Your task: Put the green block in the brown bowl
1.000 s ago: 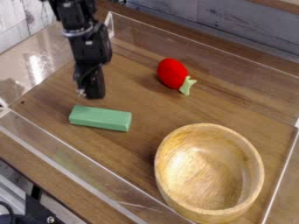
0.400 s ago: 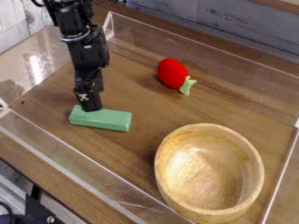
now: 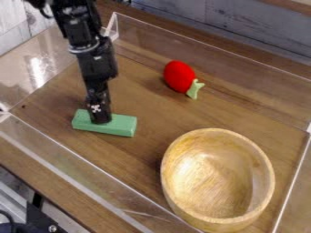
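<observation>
Next, my gripper grabs the block by its middle [image 3: 107, 125] to get the green block into the brown bowl [image 3: 220, 135].
The green block [image 3: 116, 125] lies flat on the wooden table, left of centre. My gripper [image 3: 95, 116] points straight down onto the block's middle, its black fingers spread apart and low over it. The fingers hide part of the block, and I cannot tell whether they touch it. The brown bowl [image 3: 220, 135] stands at the lower right, a large round wooden bowl with nothing in it, well apart from the gripper.
A red rounded object [image 3: 180, 75] with a small pale green tip lies behind the block, toward the middle. Clear plastic walls [image 3: 73, 168] enclose the work surface along the front, left and back.
The gripper has come down from just behind the block onto its middle, and its fingers have spread. The block, bowl and red object have not moved.
</observation>
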